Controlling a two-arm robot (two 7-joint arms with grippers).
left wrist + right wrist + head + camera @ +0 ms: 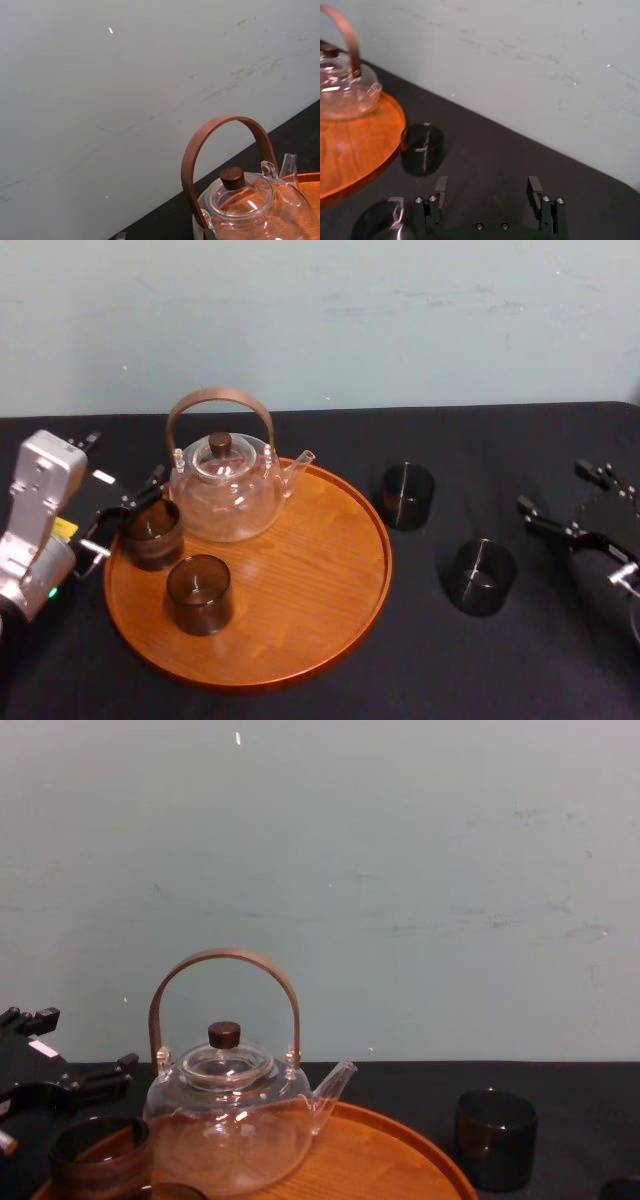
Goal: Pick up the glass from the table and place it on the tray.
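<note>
A dark glass should go on the wooden tray (400, 1160) with the glass's open rim upright, so the right gripper next needs to grab the glass by its round side (622, 1190).
The round orange-brown wooden tray (345, 585) (400, 1160) (350, 150) carries a clear teapot (228, 485) and two smoky glasses, one at its left rim (152, 533) (100, 1155) and one nearer the front (199, 593). My left gripper (125, 515) (70, 1055) stands open at that left rim, its fingers spread beside and slightly above the rim glass, not touching it. Two more dark glasses stand on the black table right of the tray, a farther one (407, 496) (422, 149) (495, 1138) and a nearer one (481, 577) (380, 225). My right gripper (560, 490) (487, 184) is open and empty, right of both.
The teapot's arched brown handle (225, 150) (225, 990) rises high at the tray's back left. The black table (500, 660) runs back to a pale wall. There is free table room in front of and behind the right gripper.
</note>
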